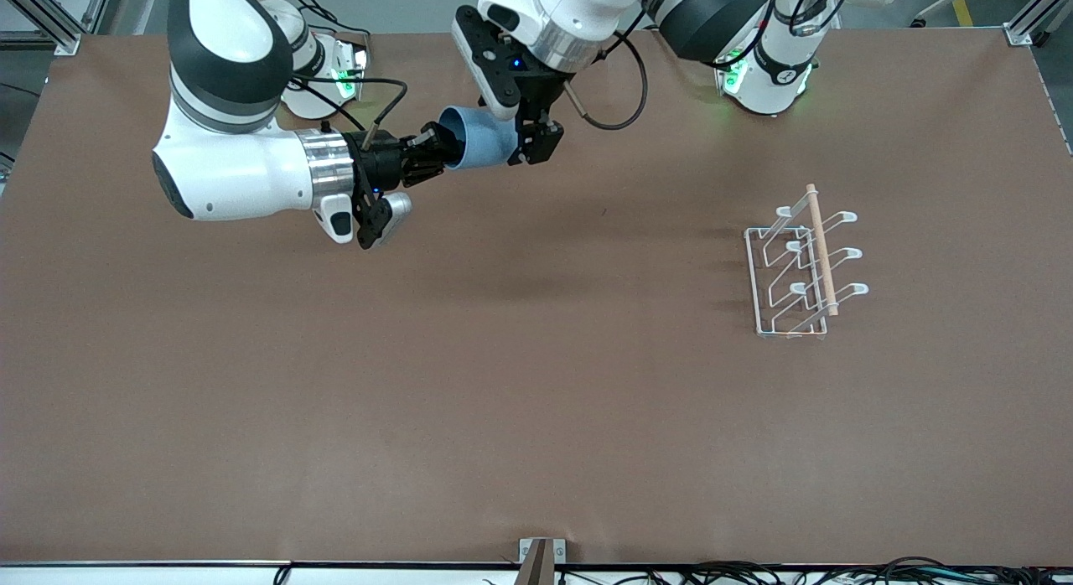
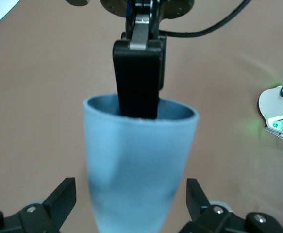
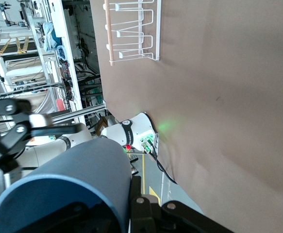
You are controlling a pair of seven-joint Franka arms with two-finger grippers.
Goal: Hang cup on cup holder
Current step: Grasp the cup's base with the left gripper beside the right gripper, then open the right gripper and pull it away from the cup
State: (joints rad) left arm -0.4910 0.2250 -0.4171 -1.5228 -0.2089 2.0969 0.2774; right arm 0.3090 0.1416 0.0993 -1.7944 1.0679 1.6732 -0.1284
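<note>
My left gripper takes the light-blue cup's bottom end next, so the light-blue cup's opening stays free to go onto the cup holder.
The light-blue cup lies on its side in the air over the table near the robot bases. My right gripper is shut on its rim, one finger inside the mouth; the left wrist view shows that finger in the cup. My left gripper is open around the cup's bottom end, with a gap on each side of its fingers. The right wrist view shows the cup in my right gripper. The white wire cup holder stands toward the left arm's end and bears no cup.
Both arm bases stand along the table's edge farthest from the front camera; the left arm's base glows green. A small bracket sits at the table's edge nearest that camera. The cup holder also shows in the right wrist view, with lab shelving off the table.
</note>
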